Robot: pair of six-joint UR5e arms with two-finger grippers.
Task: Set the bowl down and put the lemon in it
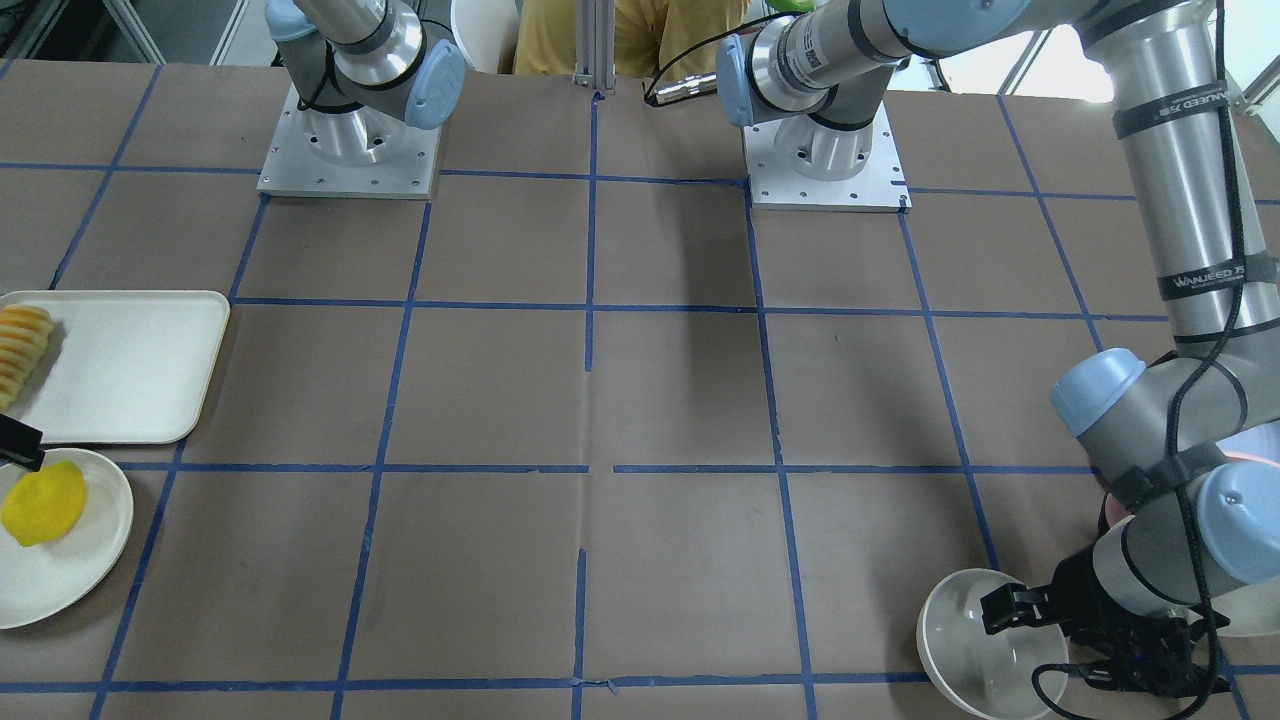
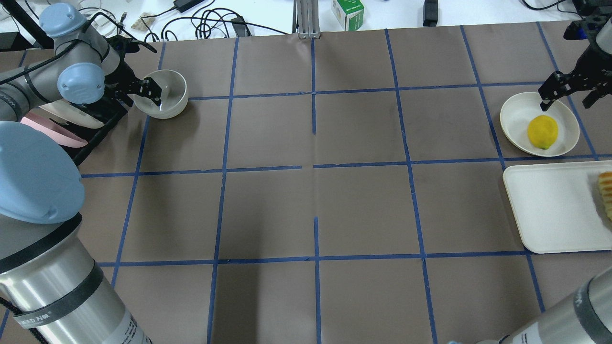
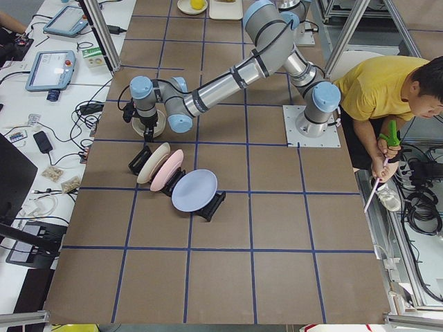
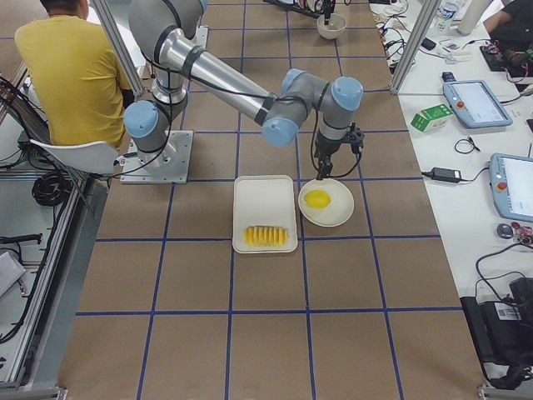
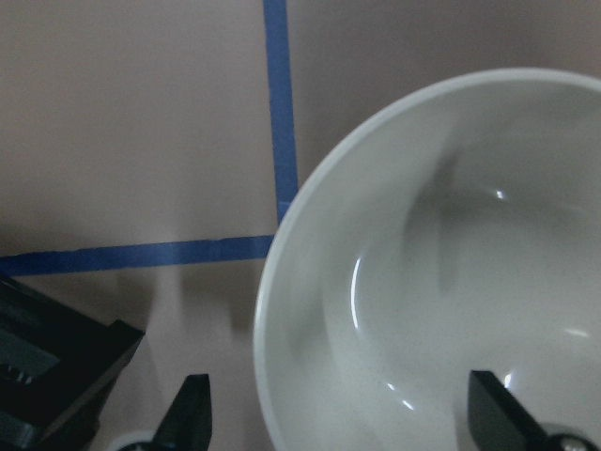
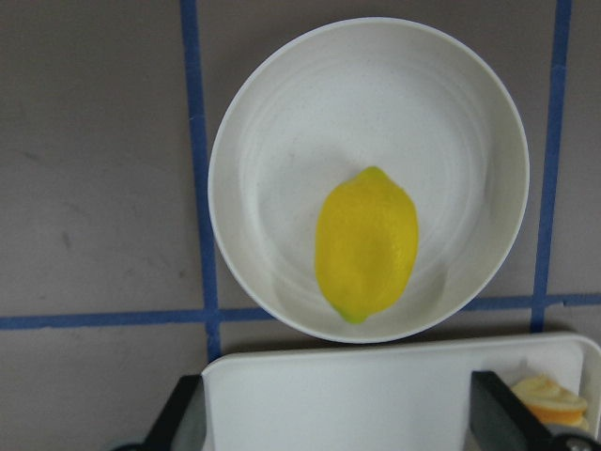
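My left gripper grabs the bowl by its left rim [image 1: 1017,581] next, since the bowl's round body spreads wider than my open fingers.
The off-white bowl [image 2: 167,98] stands at the far left of the table, next to the plate rack. My left gripper [image 2: 152,93] is open and straddles the bowl's left rim. The left wrist view shows one finger inside the bowl [image 5: 451,282] and one outside. The yellow lemon [image 2: 542,132] lies on a flat off-white plate [image 2: 514,110] at the far right. My right gripper [image 2: 567,98] hangs open above the plate, clear of the lemon [image 6: 366,244]; it holds nothing.
A white tray [image 2: 550,210] with sliced yellow-orange food [image 2: 606,191] sits beside the lemon plate. A black rack with white, pink and blue plates [image 3: 173,180] stands by the bowl. The brown table has a blue tape grid.
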